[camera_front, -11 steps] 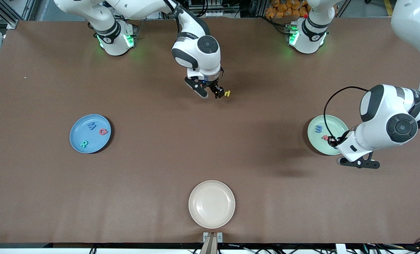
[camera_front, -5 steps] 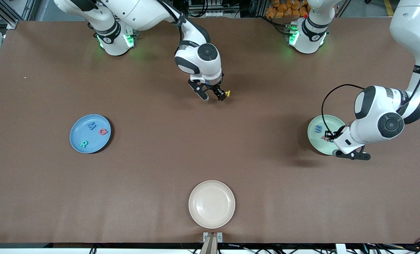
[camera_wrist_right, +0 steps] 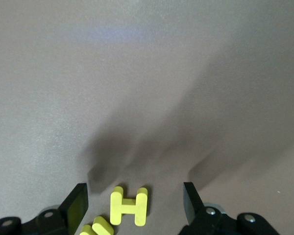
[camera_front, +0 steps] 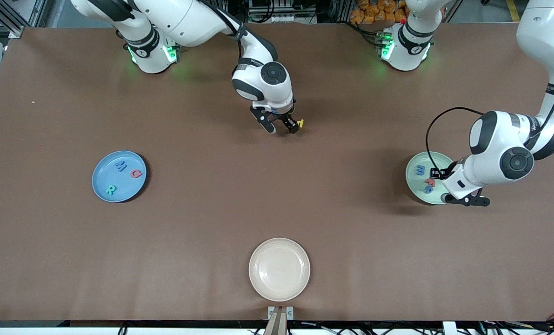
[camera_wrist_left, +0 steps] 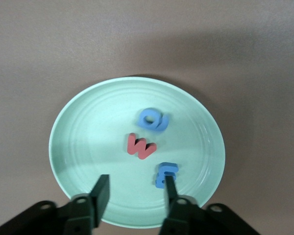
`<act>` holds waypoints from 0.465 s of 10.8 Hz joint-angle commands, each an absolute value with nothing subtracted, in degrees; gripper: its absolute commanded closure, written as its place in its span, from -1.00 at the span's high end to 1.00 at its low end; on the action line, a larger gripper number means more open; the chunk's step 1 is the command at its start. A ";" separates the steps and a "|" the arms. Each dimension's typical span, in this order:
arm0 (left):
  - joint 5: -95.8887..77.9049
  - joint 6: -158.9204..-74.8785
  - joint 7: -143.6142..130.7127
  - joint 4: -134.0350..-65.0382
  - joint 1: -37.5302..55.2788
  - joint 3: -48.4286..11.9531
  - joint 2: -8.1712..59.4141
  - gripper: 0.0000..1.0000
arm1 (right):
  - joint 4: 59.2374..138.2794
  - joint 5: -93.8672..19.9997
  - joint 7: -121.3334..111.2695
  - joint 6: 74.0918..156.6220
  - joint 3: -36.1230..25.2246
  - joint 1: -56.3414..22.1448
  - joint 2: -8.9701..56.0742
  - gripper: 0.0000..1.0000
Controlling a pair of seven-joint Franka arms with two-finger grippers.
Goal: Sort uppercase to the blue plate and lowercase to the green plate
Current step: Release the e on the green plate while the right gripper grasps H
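In the right wrist view, my right gripper's fingers meet the tabletop around the yellow H [camera_wrist_right: 129, 206], so closing now would catch it and my right gripper closes next.
In the left wrist view my left gripper [camera_wrist_left: 135, 185] is open low over the green plate [camera_wrist_left: 83, 147]. In the plate lie three lowercase letters: a blue round one [camera_wrist_left: 153, 120], a red m [camera_wrist_left: 141, 146] and a blue m [camera_wrist_left: 166, 175] right beside one fingertip [camera_wrist_left: 170, 185]. The front view shows that gripper [camera_front: 438, 175] over the same plate [camera_front: 415, 184]. My right gripper [camera_wrist_right: 134, 192] stands open astride the yellow H [camera_wrist_right: 130, 205] on the table, with a second yellow letter [camera_wrist_right: 97, 227] beside it. The blue plate [camera_front: 103, 176] holds the uppercase M [camera_front: 121, 166], Q [camera_front: 136, 174] and R [camera_front: 111, 189].
A cream plate [camera_front: 279, 269] with nothing in it sits near the front camera's edge of the table, midway between the two arms' bases. The yellow letters [camera_front: 300, 123] lie on bare brown table near the robots' bases.
My left gripper has opened over the green plate, and a blue round letter now lies there with the two m's. My right gripper has settled lower around the yellow H.
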State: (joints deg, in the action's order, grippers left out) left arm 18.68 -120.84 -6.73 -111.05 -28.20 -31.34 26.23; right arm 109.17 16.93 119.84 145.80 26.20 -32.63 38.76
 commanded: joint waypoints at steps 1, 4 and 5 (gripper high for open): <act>17.32 -119.19 -6.32 -112.68 -28.83 -34.18 21.28 1.00 | 108.46 18.28 122.34 147.13 26.63 -32.96 39.99 0.65; 12.94 -115.42 -7.99 -110.67 -28.74 -38.57 16.89 1.00 | 108.54 18.28 122.17 147.22 26.63 -32.96 39.99 0.14; 11.18 -113.57 -8.87 -109.87 -28.83 -39.98 15.92 1.00 | 108.54 18.28 122.17 147.91 26.63 -32.96 39.99 -0.04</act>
State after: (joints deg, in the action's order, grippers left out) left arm 14.15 -116.55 -7.69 -110.16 -28.25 -38.09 19.01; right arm 108.76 16.93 119.92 146.89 26.34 -32.80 39.29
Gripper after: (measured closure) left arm 0.000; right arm 0.458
